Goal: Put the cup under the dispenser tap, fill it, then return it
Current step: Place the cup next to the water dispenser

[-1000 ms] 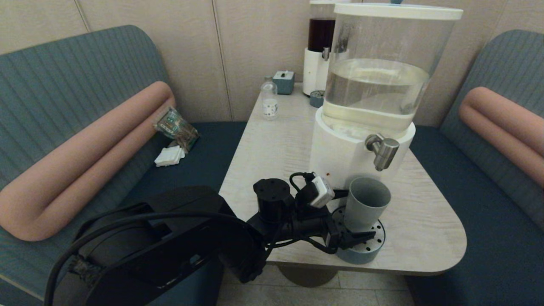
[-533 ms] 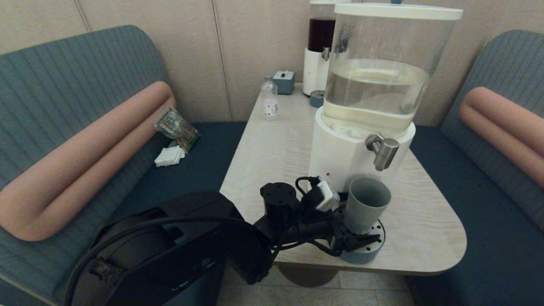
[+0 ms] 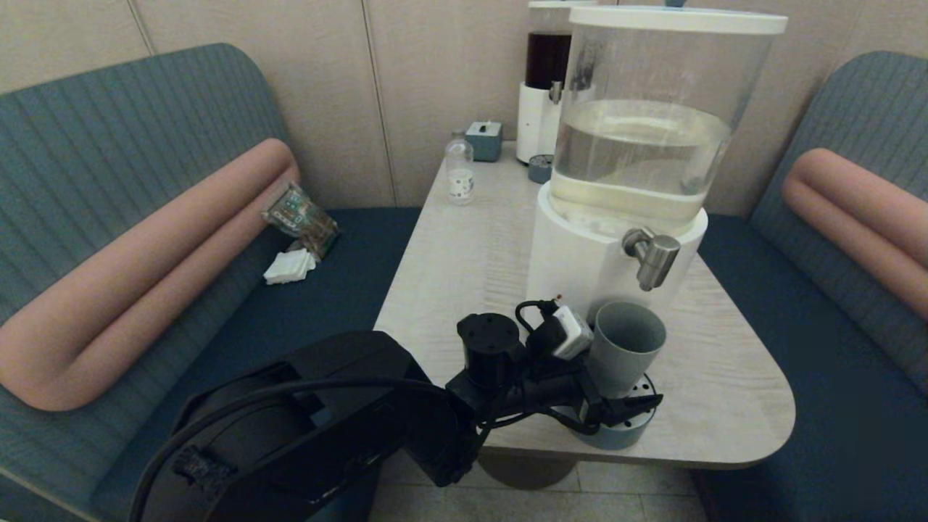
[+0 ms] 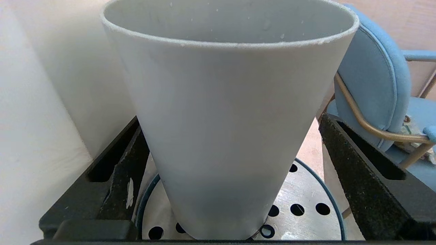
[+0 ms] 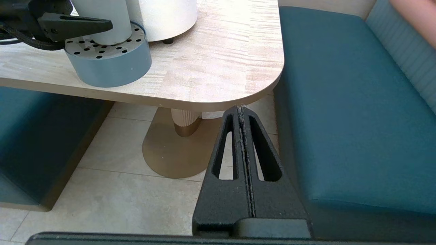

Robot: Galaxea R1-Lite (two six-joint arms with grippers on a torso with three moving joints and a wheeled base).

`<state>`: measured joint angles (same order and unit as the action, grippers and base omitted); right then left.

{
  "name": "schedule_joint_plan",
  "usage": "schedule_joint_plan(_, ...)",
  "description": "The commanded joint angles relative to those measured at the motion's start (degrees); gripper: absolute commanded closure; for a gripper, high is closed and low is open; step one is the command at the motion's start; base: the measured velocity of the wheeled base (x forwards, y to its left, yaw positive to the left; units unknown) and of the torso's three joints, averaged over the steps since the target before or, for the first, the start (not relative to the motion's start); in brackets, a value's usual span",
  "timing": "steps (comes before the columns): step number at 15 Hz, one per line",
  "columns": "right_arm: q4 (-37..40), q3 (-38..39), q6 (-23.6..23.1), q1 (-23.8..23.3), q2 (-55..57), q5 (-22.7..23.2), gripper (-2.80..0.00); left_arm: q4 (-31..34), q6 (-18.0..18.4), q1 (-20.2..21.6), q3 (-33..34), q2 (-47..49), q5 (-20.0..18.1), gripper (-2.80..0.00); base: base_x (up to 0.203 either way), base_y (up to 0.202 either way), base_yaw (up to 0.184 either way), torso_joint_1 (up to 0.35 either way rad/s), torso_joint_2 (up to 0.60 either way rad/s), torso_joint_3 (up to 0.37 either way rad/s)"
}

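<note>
The left gripper grabs the grey-blue cup by its tapered lower body (image 3: 612,374) (image 4: 229,175) next. Then it returns the cup from the drip tray to the table.
The grey-blue cup (image 3: 625,348) stands upright on the round perforated drip tray (image 3: 616,435), just below the metal dispenser tap (image 3: 655,257) of the large clear-tank dispenser (image 3: 638,145). My left gripper (image 3: 627,397) is open, with one finger on each side of the cup's lower part. In the left wrist view the cup (image 4: 228,119) stands between the fingers (image 4: 344,163); a gap shows on each side of its lower part. My right gripper (image 5: 241,110) is shut and empty, parked low beside the table's near right corner.
A slim dispenser with dark liquid (image 3: 545,80), a small clear bottle (image 3: 460,170), a blue box (image 3: 484,139) and a second small tray (image 3: 540,168) stand at the table's far end. The drip tray sits close to the table's front edge (image 3: 725,449). Benches flank the table.
My left arm has moved right and forward. Its open fingers now reach further along the sides of the cup. The cup has stayed on the tray.
</note>
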<state>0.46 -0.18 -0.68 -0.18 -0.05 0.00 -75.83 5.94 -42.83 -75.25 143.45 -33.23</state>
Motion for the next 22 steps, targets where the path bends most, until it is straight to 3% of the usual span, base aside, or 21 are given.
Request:
schedule_joint_plan(1, 0.0, 0.0, 0.0, 0.0, 0.0, 0.0, 0.0, -0.4, 0.0, -0.2, -0.1, 0.1, -0.1, -2.8, 0.0, 0.0, 0.0, 0.0, 0.0, 0.0)
schedule_joint_plan(2, 0.0, 0.0, 0.0, 0.0, 0.0, 0.0, 0.0, -0.3, 0.0, -0.2, -0.1, 0.3, -0.1, -2.8, 0.0, 0.0, 0.0, 0.0, 0.0, 0.0)
schedule_joint_plan(3, 0.1, 0.0, 0.0, 0.0, 0.0, 0.0, 0.0, -0.4, 0.0, -0.2, -0.2, 0.6, 0.0, -1.88, 0.0, 0.0, 0.0, 0.0, 0.0, 0.0)
schedule_joint_plan(4, 0.0, 0.0, 0.0, 0.0, 0.0, 0.0, 0.0, -0.3, 0.1, -0.2, -0.2, 0.8, 0.2, 0.0, 0.0, 0.0, 0.0, 0.0, 0.0, 0.0)
schedule_joint_plan(14, 0.0, 0.0, 0.0, 0.0, 0.0, 0.0, 0.0, -2.0, -1.4, -1.0, 1.2, -1.0, 2.6, 0.0, 0.0, 0.0, 0.0, 0.0, 0.0, 0.0)
schedule_joint_plan(22, 0.0, 0.0, 0.0, 0.0, 0.0, 0.0, 0.0, -4.7, -3.2, -2.0, 17.6, -13.0, 6.2, 0.0, 0.0, 0.0, 0.0, 0.0, 0.0, 0.0)
